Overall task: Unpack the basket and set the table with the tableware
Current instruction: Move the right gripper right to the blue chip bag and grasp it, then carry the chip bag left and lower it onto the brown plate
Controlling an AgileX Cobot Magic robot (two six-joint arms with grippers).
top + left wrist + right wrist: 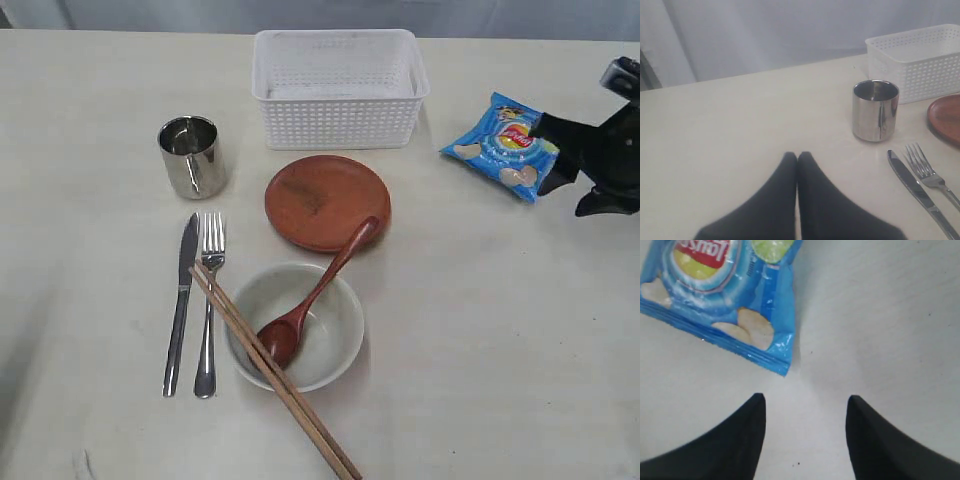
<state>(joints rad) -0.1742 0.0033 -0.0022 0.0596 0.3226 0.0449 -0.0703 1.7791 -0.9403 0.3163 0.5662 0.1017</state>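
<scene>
The crisp bag (720, 295) needs to go on the brown plate, so my right gripper will next grab it by its corner with the potato slices.
The white basket (335, 125) stands empty at the back of the table (480, 350). In front of it lie the tableware: a steel mug (190, 155), a brown plate (320, 195), an off-white bowl (335, 330) with a wooden spoon (300, 320) resting in it, chopsticks (275, 375) across the bowl's left rim, and a knife (180, 300) and fork (208, 300) side by side. My right gripper (548, 155) (806, 399) is open, just off the blue crisp bag (720, 295). My left gripper (797, 155) is shut and empty, high over bare table short of the mug (875, 110).
The crisp bag (503, 147) lies flat to the right of the basket. In the left wrist view the basket (920, 65), the plate's edge (947, 117), the knife (912, 185) and the fork (927, 172) sit to one side of the gripper.
</scene>
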